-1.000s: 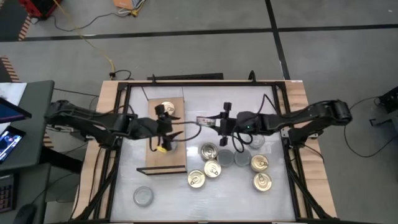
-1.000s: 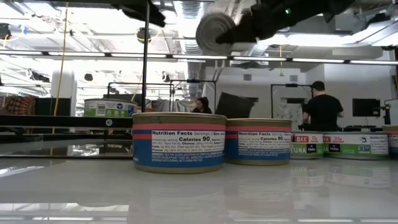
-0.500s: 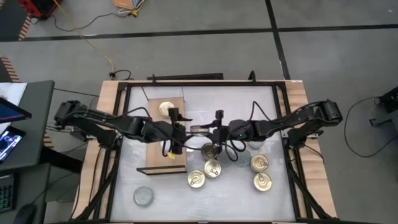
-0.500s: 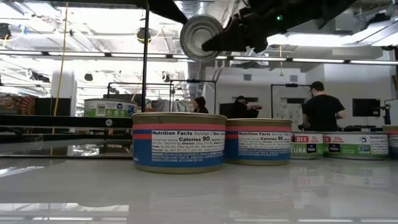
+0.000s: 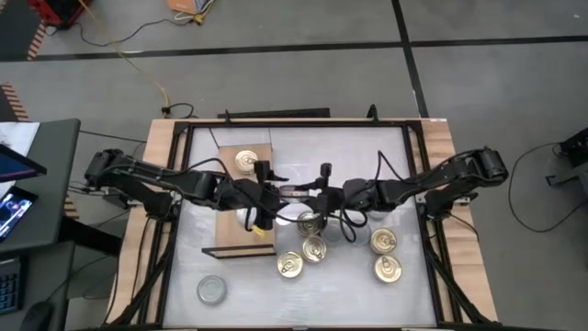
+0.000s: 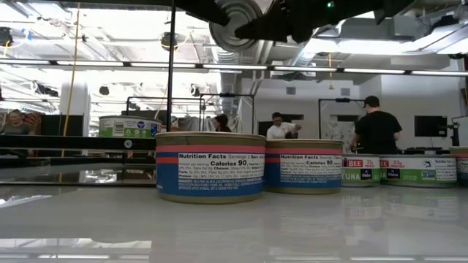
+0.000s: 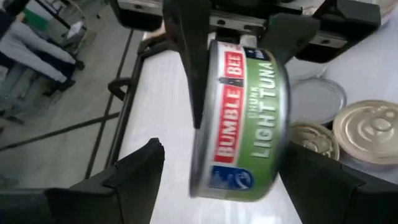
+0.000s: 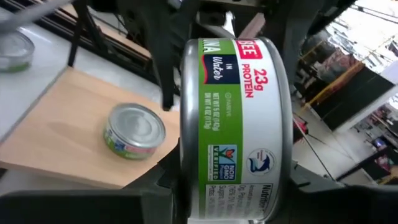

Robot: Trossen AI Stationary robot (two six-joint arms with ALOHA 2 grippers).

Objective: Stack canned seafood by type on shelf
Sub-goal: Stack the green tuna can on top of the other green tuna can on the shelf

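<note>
The left gripper's fingers are beside the green-labelled tuna tin's rims in the left wrist view, so they would hold the tin if they closed now. The left gripper needs to close on the tin.
A green-labelled tuna tin (image 5: 292, 191) hangs in the air between my two grippers, turned on its edge; the low view shows its round face (image 6: 234, 14). My right gripper (image 5: 310, 191) is shut on it. My left gripper (image 5: 274, 191) is open, with one finger on either side of the same tin (image 7: 239, 118); whether they touch it I cannot tell. Below lies the tan shelf (image 5: 230, 234), with a gold-topped tin (image 5: 245, 162) standing on its far end. The right wrist view shows a silver-topped tin (image 8: 134, 130) standing on the shelf (image 8: 62, 124). My right gripper (image 8: 233, 168) pinches the tin by its two flat ends (image 8: 186, 143), one finger on the lid and one on the bottom. The fingers (image 7: 186, 68) come level from the table's right. The tin is lifted clear of the table and stands on edge, its label facing outward.
Several gold-topped tins (image 5: 314, 248) sit on the white table to the right of the shelf, and more lie under the right arm. A lone silver-topped tin (image 5: 211, 290) sits near the front left. In the low view, tins (image 6: 210, 166) stand in a row and people move in the room behind.
My right gripper has carried the tin toward the table's front and slightly left. My left gripper has moved right, off the shelf's middle, to meet it. Its open fingers now stand around the tin.
</note>
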